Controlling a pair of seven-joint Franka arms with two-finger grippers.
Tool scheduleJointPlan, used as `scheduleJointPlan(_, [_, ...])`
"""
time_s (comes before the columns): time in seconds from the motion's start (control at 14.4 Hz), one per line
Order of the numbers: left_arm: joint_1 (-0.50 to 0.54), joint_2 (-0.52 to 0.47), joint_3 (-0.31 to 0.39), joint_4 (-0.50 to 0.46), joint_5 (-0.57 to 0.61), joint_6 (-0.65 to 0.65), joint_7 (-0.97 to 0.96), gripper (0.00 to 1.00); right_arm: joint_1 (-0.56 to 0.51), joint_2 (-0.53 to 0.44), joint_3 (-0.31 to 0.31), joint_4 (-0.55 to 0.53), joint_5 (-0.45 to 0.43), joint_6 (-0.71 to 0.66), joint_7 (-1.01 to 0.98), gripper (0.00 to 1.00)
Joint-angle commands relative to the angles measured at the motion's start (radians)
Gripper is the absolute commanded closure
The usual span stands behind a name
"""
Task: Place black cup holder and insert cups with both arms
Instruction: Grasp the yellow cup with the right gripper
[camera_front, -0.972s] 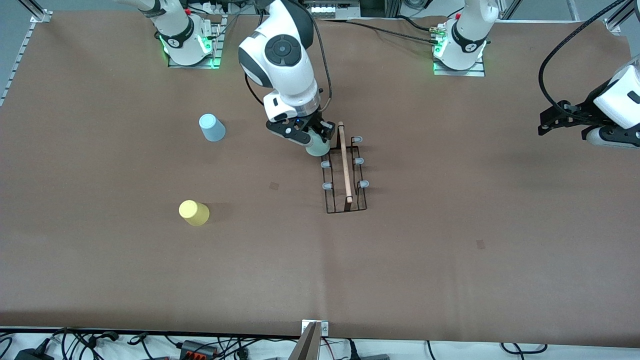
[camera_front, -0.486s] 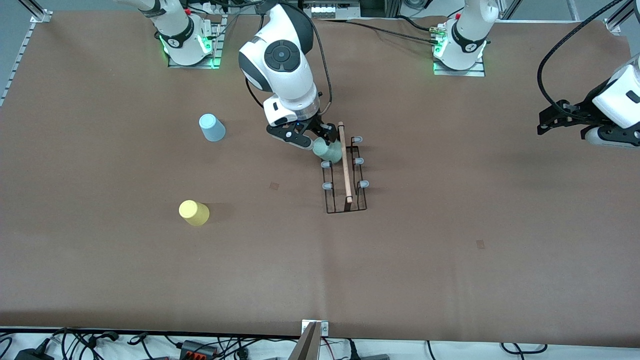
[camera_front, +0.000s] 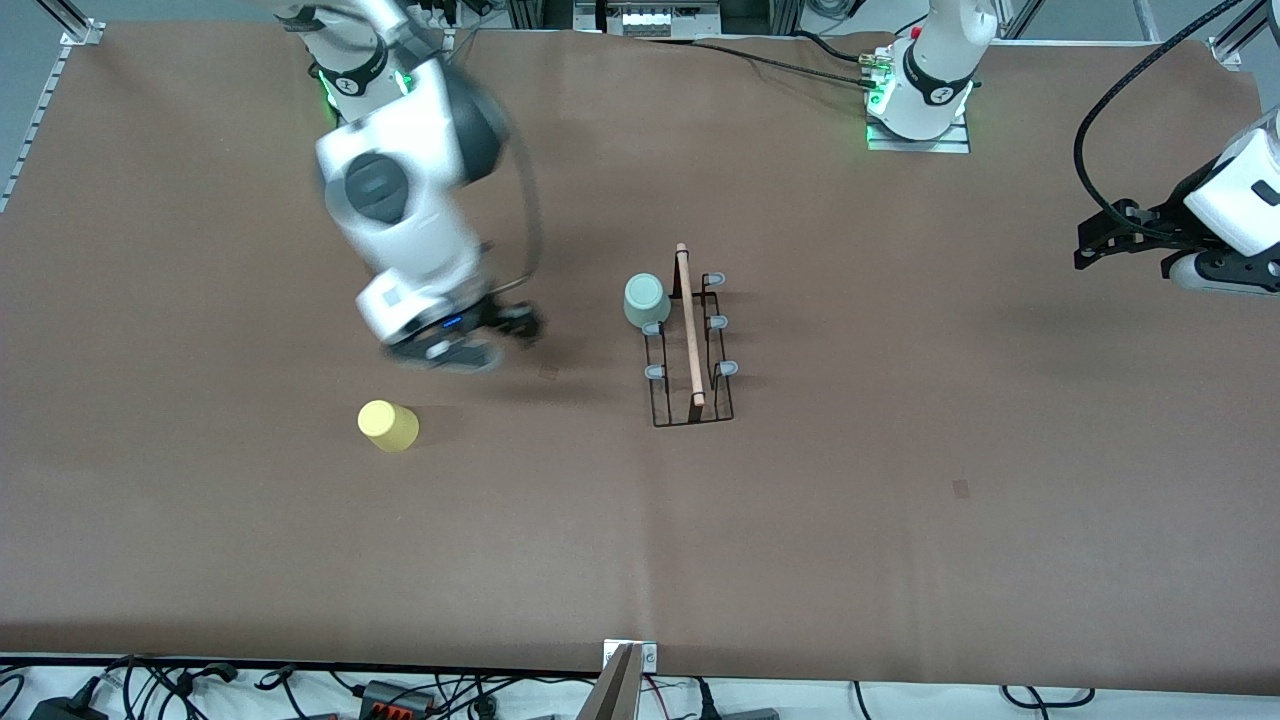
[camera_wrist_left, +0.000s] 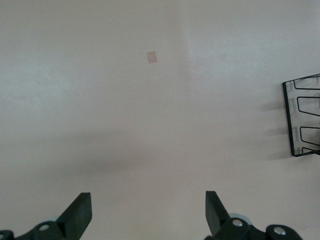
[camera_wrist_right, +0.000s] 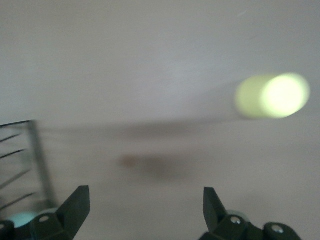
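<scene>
My right gripper is to grip the yellow cup by its upturned base (camera_front: 377, 419) next, so that it can put the cup onto a peg of the black cup holder (camera_front: 690, 345).
The black cup holder (camera_front: 690, 345) stands mid-table with its wooden rod handle along the top. The mint green cup (camera_front: 647, 300) sits upside down on one of its pegs at the end toward the robots' bases. My right gripper (camera_front: 490, 338) is open and empty, in the air between the yellow cup (camera_front: 388, 425) and the holder. The right wrist view shows the yellow cup (camera_wrist_right: 272, 96) and a blurred edge of the holder (camera_wrist_right: 35, 160). The light blue cup is hidden by the right arm. My left gripper (camera_front: 1100, 240) waits open and empty at the left arm's end; a holder corner (camera_wrist_left: 302, 117) shows in its wrist view.
Brown table cover (camera_front: 900, 560) all round. A small darker square patch (camera_front: 548, 371) lies between the right gripper and the holder. Cables and plugs (camera_front: 380, 690) run along the edge nearest the front camera.
My right gripper let go of the mint cup, which now rests on a peg, and swung fast away from the holder toward the yellow cup. The left arm has not moved.
</scene>
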Motion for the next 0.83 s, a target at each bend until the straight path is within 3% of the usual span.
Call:
scheduleJointPlan(0.0, [-0.004,-0.012,-0.002,0.006,0.021,-0.017,-0.002,0.0,-0.059,-0.004,-0.058,-0.072,-0.003,0.057,-0.183,0.0])
scheduleJointPlan(0.42, [-0.004,-0.012,-0.002,0.006,0.021,-0.017,-0.002,0.0,-0.128,0.123,-0.109,-0.082,-0.003,0.229,-0.392,0.0])
scheduleJointPlan(0.76, [-0.002,-0.012,0.0,0.006,0.021,-0.017,-0.002,0.0,-0.132,0.171,-0.109,-0.082,-0.003,0.273,-0.41,0.0])
